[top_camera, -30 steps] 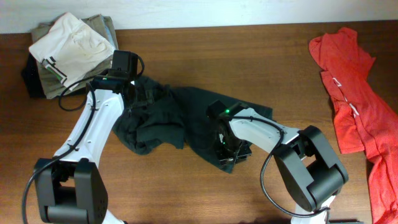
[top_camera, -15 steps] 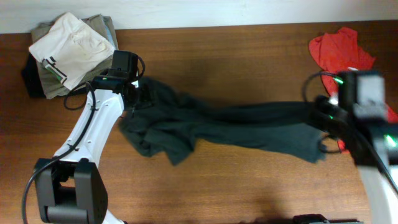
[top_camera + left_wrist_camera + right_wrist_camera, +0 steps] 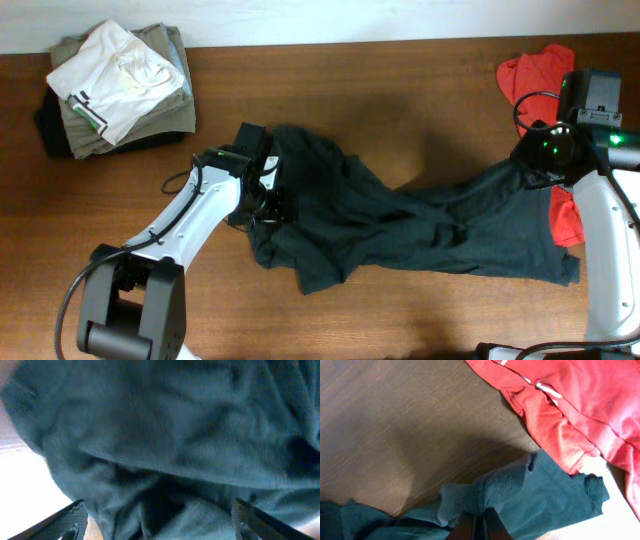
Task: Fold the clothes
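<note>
The left gripper grips the charcoal T-shirt's bunched end (image 3: 159,514) next, to spread the T-shirt flat for folding. The right gripper holds the opposite end.
The charcoal T-shirt (image 3: 400,225) lies crumpled and stretched across the table from centre-left to the right; no white letters show. My left gripper (image 3: 262,205) is open over the shirt's bunched left end; in the left wrist view its fingers (image 3: 160,525) stand wide apart with dark fabric (image 3: 165,435) filling the frame. My right gripper (image 3: 535,170) is shut on the shirt's right end and holds it up off the table. In the right wrist view the closed fingers (image 3: 480,520) pinch a fold of the dark fabric (image 3: 490,492).
A red-orange shirt (image 3: 540,75) lies at the far right, close to my right gripper; it also shows in the right wrist view (image 3: 570,400). A pile of white and khaki folded garments (image 3: 115,85) sits at the back left corner. Bare wood (image 3: 400,110) lies behind the T-shirt.
My left gripper has let go of the shirt and moved from the back left toward the centre front. The shirt's left end has dropped and slid right. My right gripper still holds the right end.
</note>
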{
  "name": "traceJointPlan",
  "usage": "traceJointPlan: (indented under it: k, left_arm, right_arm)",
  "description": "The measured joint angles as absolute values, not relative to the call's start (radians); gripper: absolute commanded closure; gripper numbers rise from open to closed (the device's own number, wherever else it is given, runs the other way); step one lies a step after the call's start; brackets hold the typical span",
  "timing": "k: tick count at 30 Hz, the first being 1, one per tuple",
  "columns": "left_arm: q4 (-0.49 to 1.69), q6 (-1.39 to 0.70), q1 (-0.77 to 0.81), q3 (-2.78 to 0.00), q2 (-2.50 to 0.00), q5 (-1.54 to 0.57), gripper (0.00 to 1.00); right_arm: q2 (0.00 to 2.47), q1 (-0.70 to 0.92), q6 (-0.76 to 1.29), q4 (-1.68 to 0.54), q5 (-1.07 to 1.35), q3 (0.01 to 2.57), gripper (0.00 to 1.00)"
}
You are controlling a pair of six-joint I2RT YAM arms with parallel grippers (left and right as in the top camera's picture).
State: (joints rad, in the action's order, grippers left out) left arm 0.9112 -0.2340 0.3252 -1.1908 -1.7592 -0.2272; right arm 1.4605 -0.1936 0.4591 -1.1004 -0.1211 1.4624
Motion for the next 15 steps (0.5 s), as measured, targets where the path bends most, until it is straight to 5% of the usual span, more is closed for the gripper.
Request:
traceJointPlan:
  k: [3,5,8,15]
  left_arm:
    - [0.956,-0.176,0.372,-1.185,-1.759,-0.271,0.19]
    - [0.955,-0.165,0.412,-1.169,-1.759,-0.281,0.34]
    - [0.926,-0.154,0.432,-1.153,-1.759,-0.284,0.97]
    - [0.941,-0.199,0.373,-1.200,-1.739,-0.133,0.99]
  right_arm:
    - [1.460,-0.194,0.459,-1.091,-0.104,1.462,0.96]
    - [1.460,-0.194,0.459,-1.093,-0.102,1.462,0.96]
    - [1.460,-0.194,0.459,-1.095,-0.085,1.462,0.96]
    - [1.460,-0.194,0.418,-0.944,0.017,1.462,0.96]
